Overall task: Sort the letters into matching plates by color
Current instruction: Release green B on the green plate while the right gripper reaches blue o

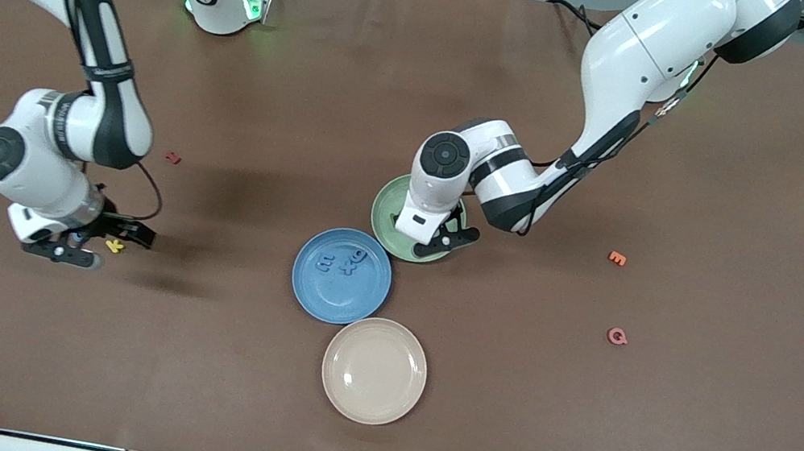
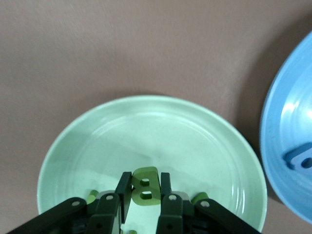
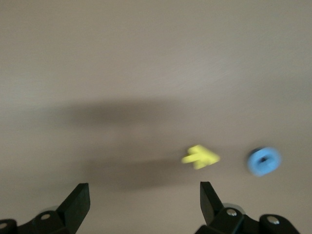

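Note:
My right gripper grabs the blue letter by its round outer ring (image 3: 272, 161) next, to sort it onto the blue plate.
My left gripper (image 1: 446, 239) is low over the pale green plate (image 1: 390, 211) and is shut on a green B (image 2: 145, 191). In the left wrist view (image 2: 145, 179) its fingers press the B's two sides just above the plate (image 2: 146, 126). Other green letters (image 2: 91, 197) peek out beside the fingers. The blue plate (image 1: 324, 298) holds three blue letters (image 1: 344, 265); its rim (image 2: 285, 112) shows in the left wrist view. My right gripper (image 1: 104, 247) is open and empty near the right arm's end of the table. A round blue letter (image 3: 263, 161) lies just ahead of its fingers (image 3: 78, 202).
A yellow k (image 1: 113, 245) lies by the right gripper, beside the blue letter in the right wrist view (image 3: 200, 157). A cream plate (image 1: 374, 370) sits nearest the front camera. A dark red letter (image 1: 173, 158), an orange E (image 1: 616, 257) and a pink Q (image 1: 618, 337) lie loose.

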